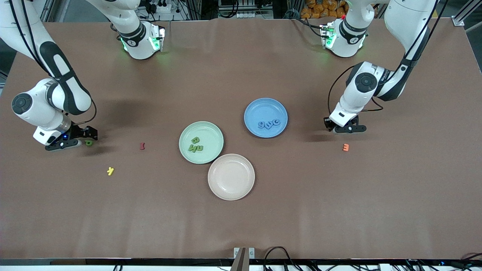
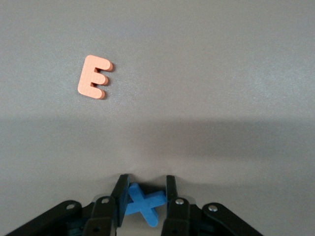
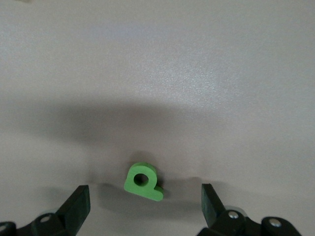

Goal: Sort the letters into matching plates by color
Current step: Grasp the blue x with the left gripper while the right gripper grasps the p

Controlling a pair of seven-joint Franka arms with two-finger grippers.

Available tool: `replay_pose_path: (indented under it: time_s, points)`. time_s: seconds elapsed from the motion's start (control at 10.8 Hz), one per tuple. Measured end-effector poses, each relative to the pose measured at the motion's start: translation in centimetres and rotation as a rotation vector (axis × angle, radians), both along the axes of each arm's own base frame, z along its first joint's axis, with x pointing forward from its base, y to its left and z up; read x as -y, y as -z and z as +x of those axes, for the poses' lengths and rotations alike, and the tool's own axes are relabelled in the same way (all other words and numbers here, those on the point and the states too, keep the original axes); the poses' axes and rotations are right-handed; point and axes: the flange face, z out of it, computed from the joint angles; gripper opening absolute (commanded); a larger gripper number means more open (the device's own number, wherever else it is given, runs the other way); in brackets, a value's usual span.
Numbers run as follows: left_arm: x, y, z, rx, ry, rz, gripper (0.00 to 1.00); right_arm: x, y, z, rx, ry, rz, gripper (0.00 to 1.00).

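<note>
The green P has a part for my right gripper to grab, its round loop (image 1: 89,142). The P should then be sorted onto the mint green plate (image 1: 211,133).
My left gripper (image 1: 350,128) (image 2: 145,189) is down at the table toward the left arm's end, shut on a blue X letter (image 2: 142,202). An orange E (image 1: 345,147) (image 2: 94,77) lies a little nearer the front camera. My right gripper (image 1: 84,137) (image 3: 144,194) is down at the right arm's end, open, with a green P letter (image 1: 89,142) (image 3: 142,181) lying between its fingers and touching neither. The mint green plate (image 1: 211,133) holds green letters (image 1: 196,145). The blue plate (image 1: 263,107) holds blue letters (image 1: 269,124).
A bare pinkish-beige plate (image 1: 231,177) touches the green plate on the side nearer the front camera. A red letter (image 1: 142,146) and a yellow letter (image 1: 110,171) lie between the right gripper and the plates.
</note>
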Motion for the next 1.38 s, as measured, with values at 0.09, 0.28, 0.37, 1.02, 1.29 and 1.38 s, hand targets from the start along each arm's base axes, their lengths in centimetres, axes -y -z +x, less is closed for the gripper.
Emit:
replay_pose_path:
  time_s: [0.09,0.28,0.37,1.02,1.29,1.38]
  points:
    - [0.0,0.0,0.0,0.000,0.000,0.000,0.00,0.0,0.2,-0.1,-0.003,0.001,0.002,1.00]
    - [0.0,0.0,0.0,0.000,-0.001,0.000,0.00,0.0,0.4,-0.2,-0.003,0.003,0.009,0.97]
    - [0.0,0.0,0.0,0.000,-0.001,0.000,0.00,-0.1,0.4,-0.2,-0.002,0.002,0.012,0.85]
    - [1.7,-0.8,0.5,0.022,-0.029,-0.020,0.00,-0.4,0.3,0.0,0.005,-0.001,0.015,0.46]
    - [3.3,-1.3,0.7,0.036,-0.050,-0.038,0.00,-0.4,0.2,0.0,0.007,-0.001,0.015,0.40]
    - [4.3,-1.5,0.5,0.039,-0.060,-0.048,0.00,-0.4,0.1,0.1,0.008,-0.001,0.015,0.39]
